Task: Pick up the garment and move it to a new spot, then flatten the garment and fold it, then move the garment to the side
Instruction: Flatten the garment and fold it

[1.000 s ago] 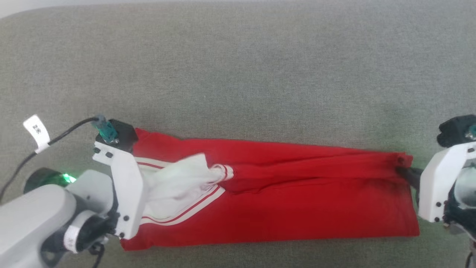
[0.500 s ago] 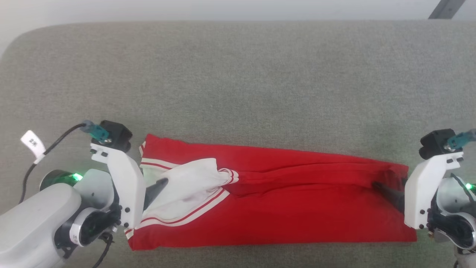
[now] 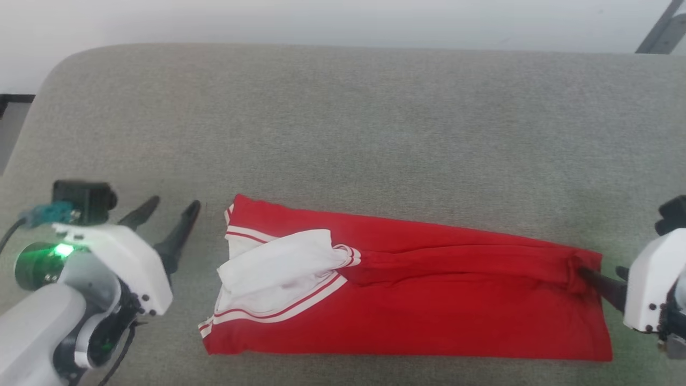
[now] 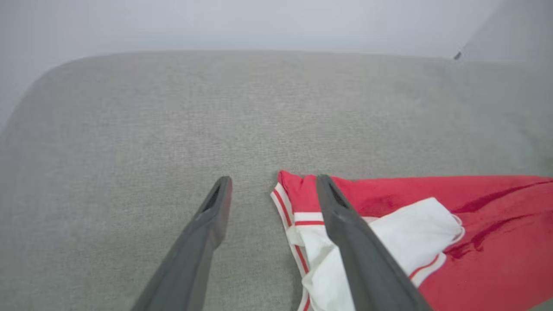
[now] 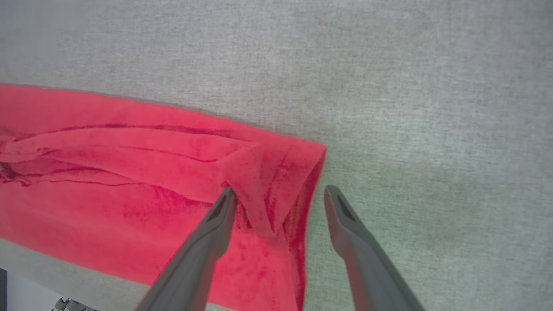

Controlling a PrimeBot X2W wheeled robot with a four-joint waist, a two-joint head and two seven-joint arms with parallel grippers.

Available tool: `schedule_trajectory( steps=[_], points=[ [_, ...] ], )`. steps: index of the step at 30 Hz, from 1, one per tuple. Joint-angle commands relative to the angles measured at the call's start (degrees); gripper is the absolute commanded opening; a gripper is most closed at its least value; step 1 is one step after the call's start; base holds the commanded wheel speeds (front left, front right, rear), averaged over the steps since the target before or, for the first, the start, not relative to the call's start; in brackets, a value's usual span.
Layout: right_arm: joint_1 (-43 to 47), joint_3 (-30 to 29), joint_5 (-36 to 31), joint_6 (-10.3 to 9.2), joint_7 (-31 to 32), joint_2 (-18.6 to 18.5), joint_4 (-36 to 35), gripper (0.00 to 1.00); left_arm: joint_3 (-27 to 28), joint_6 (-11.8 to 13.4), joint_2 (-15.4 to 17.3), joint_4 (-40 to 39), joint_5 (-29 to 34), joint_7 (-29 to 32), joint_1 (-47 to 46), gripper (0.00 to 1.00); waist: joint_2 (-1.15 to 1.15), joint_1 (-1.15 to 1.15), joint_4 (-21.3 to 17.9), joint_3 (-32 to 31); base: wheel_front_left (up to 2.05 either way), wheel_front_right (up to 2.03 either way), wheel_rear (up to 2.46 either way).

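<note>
I need to pick up the garment by its bunched red hem end [image 3: 586, 267] with my right gripper next. Then I can fold the long strip [image 3: 444, 309] in half.
The garment [image 3: 429, 321] lies on the grey cushion as a long red strip folded lengthwise, with a white sleeve [image 3: 278, 268] and striped trim bunched at its left end. My left gripper [image 3: 174, 203] stands open just left of that end, apart from the cloth. In the left wrist view its fingers [image 4: 273, 179] are spread, the right one passing over the striped collar edge of the garment [image 4: 475, 242]. My right gripper [image 3: 600, 272] is open at the strip's right end. A raised pucker of the garment [image 5: 108, 172] sits between its spread fingers [image 5: 280, 190].
The grey cushion [image 3: 375, 134] stretches wide beyond the garment, with a rounded far-left corner. Behind it is a pale wall [image 3: 321, 21]. A grey metal bar [image 3: 662, 29] slants at the top right, and a dark gap [image 3: 10, 102] shows at the far left.
Both grippers have opened and let go of the garment's ends. My left gripper has drawn back to the left, off the sleeve. The head camera has tilted up, showing the cushion's far edge.
</note>
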Motion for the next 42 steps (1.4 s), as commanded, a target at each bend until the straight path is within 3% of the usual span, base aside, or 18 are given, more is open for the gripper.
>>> schedule_trajectory(
  steps=[1, 7, 16, 17, 18, 30, 42],
  points=[
    [0.36, -1.15, -0.56, -0.03, 1.01, 0.11, 0.95, 1.0, 0.96, -0.42, -0.01, 1.02, 0.94, -3.89, 2.03, 1.0, 0.0, 0.0, 0.7, 0.23, 0.0, 0.0, 0.0],
    [-0.14, -2.83, -0.28, -0.03, 3.33, 0.71, 4.68, 1.0, 4.25, -1.28, -1.2, 5.45, 0.31, -14.21, 6.31, 1.0, 0.0, 0.0, 2.36, 0.89, 0.0, 0.0, 0.0],
    [-1.52, 0.31, 2.13, -0.01, 5.19, 3.35, 11.68, 1.0, 10.56, -4.08, -5.0, 11.63, 2.43, -18.41, 10.65, 1.0, 0.0, 0.0, 3.96, 1.81, 0.0, 0.0, 0.0],
    [-1.72, 1.13, 2.77, 0.0, 5.36, 3.53, 12.21, 0.4, 12.48, -4.64, -5.94, 12.14, 3.53, -18.48, 10.75, 1.0, 0.0, 0.0, 4.1, 1.91, 0.0, 0.0, 0.0],
    [-1.9, 1.76, 3.39, 0.0, 5.39, 3.51, 12.63, 0.0, 14.03, -5.23, -6.94, 12.72, 4.36, -18.5, 11.29, 1.0, 0.0, 0.0, 4.2, 1.98, 0.0, 0.0, 0.0],
    [-6.24, -0.63, 7.73, -0.06, 4.37, -0.15, 11.51, 0.0, 28.99, -14.18, -17.26, 20.0, 14.89, -18.46, 17.64, 1.0, 0.0, 0.0, 2.21, 2.66, 0.0, 0.0, 0.0],
    [-11.43, -12.15, 2.23, -0.06, 1.63, -7.53, 18.68, 0.0, 35.18, -20.02, -23.03, 24.17, 21.55, -18.46, 15.9, 1.0, 0.0, 0.0, 0.18, 4.16, 0.0, 0.0, 0.0]
  ],
)
